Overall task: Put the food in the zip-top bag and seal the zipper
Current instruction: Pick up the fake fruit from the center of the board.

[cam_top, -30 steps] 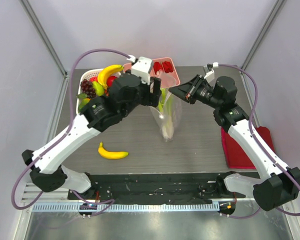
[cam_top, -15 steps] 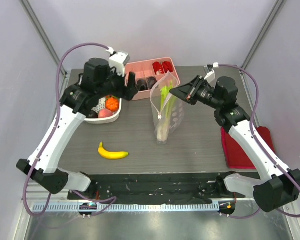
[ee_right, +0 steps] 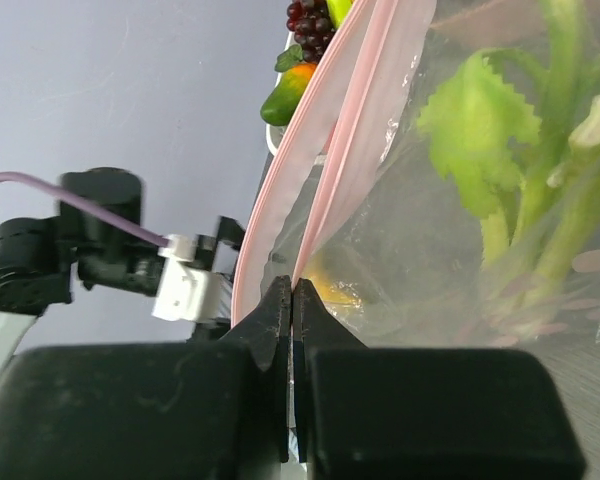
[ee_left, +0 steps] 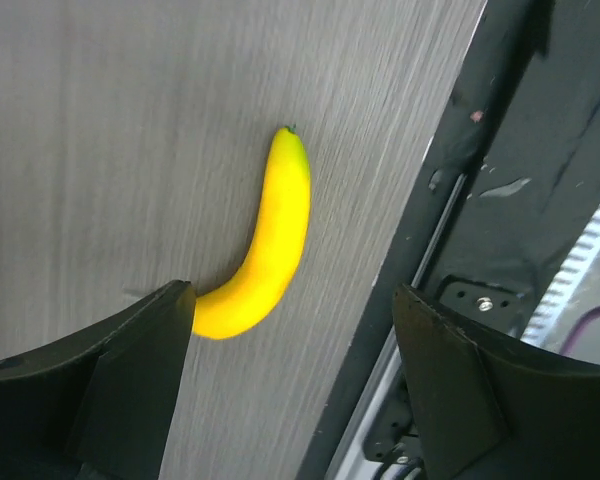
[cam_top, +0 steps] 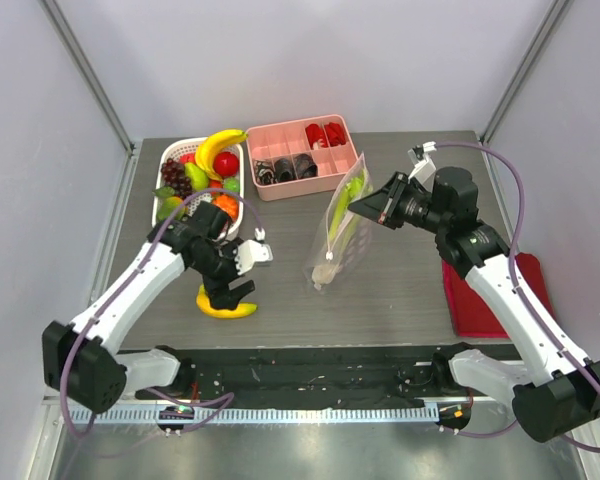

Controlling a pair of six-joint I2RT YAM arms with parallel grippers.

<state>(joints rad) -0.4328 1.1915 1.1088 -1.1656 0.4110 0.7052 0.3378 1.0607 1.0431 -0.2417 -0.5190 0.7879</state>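
Note:
I will next grab the banana across its middle (cam_top: 221, 308) with my left gripper, so the banana's end opposite its green tip can go into the bag (cam_top: 342, 232).
The clear zip-top bag (cam_top: 342, 232) stands tilted mid-table with the white-and-green celery (cam_top: 348, 205) inside; the celery's green leaves show through the plastic in the right wrist view (ee_right: 480, 120). My right gripper (cam_top: 368, 206) is shut on the bag's pink zipper strip (ee_right: 325, 120) and holds the mouth edge up. Purple grapes (cam_top: 175, 178) and an orange fruit (cam_top: 223, 203) lie in the white basket (cam_top: 161, 172). My left gripper (cam_top: 228, 297) is open, low over a yellow banana (ee_left: 265, 245) on the table, one finger (ee_left: 130, 380) beside its end.
A pink compartment tray (cam_top: 352, 152) with dark and red pieces stands at the back. The basket also holds a second banana (cam_top: 218, 148) and a red fruit. A red flat block (cam_top: 488, 295) lies at the right edge. The black front rail (ee_left: 480, 180) runs close beside the banana.
My left arm has swung from the back, past the basket, forward and down to the banana near the front edge. The bag now leans more to the right in my right gripper.

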